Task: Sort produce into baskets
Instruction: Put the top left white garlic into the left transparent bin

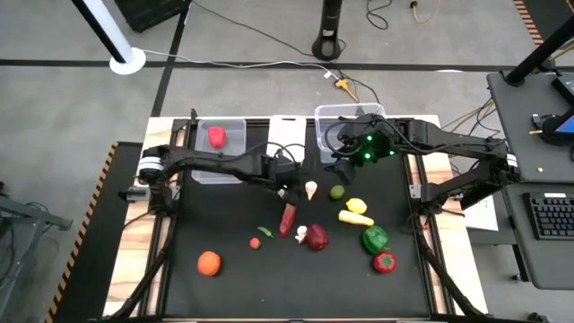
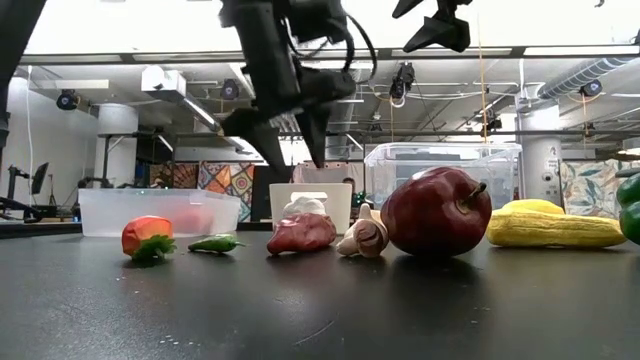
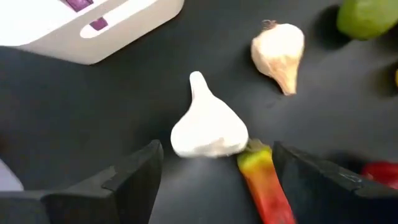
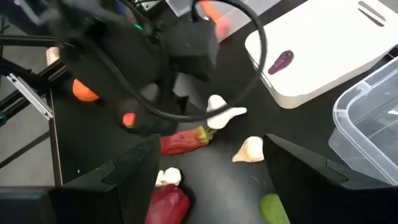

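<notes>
The garlic should go into the clear tub with the red piece, so my left gripper should next grab it by its round bulb [image 3: 209,135].
My left gripper [image 1: 288,190] is open and points down over a white garlic bulb [image 3: 208,127]. Its fingers stand on either side of the bulb, above it, without touching it. The bulb lies on the black mat against the stem end of a red chili [image 3: 264,183]. A second garlic [image 1: 311,188] and a lime [image 1: 337,191] lie just beyond. My right gripper [image 1: 343,161] is open and empty, held high near the clear tub [image 1: 350,121] at the back right. A white tub [image 1: 289,135] holds a small purple piece [image 4: 281,61]. The left clear tub [image 1: 220,148] holds a red piece [image 1: 216,136].
Loose on the mat lie a lemon [image 1: 357,205], a yellow piece [image 1: 355,218], a green pepper [image 1: 375,239], a red pepper [image 1: 384,262], a dark red apple [image 1: 317,237], a small white piece [image 1: 301,233], a green chili [image 1: 265,231], a small red piece [image 1: 255,242] and an orange [image 1: 209,262].
</notes>
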{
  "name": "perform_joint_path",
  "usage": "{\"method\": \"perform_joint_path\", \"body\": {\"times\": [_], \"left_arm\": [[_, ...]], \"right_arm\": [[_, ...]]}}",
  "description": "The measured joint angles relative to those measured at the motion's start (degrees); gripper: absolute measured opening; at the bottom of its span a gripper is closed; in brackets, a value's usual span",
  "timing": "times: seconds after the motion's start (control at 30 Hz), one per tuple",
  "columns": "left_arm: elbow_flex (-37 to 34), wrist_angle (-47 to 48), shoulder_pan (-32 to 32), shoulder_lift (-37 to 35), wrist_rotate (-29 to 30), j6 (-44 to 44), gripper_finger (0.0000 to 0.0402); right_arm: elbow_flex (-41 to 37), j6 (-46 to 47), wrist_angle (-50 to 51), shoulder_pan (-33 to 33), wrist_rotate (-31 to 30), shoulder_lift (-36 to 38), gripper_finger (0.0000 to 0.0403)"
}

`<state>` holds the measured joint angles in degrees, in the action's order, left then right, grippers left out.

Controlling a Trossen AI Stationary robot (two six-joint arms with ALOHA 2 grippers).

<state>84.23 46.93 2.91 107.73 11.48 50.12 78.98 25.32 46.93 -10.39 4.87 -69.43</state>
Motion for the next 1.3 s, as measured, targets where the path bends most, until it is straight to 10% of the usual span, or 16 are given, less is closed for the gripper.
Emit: {"method": "perform_joint_path", "body": {"times": [1.3], "left_arm": [[2.89,5.34,-1.1,1.4,-2.51,-6.02,0.0181]], "right_arm": [[0.0,-1.33,0.88,0.0,0.1,0.0,0.0274]]}}
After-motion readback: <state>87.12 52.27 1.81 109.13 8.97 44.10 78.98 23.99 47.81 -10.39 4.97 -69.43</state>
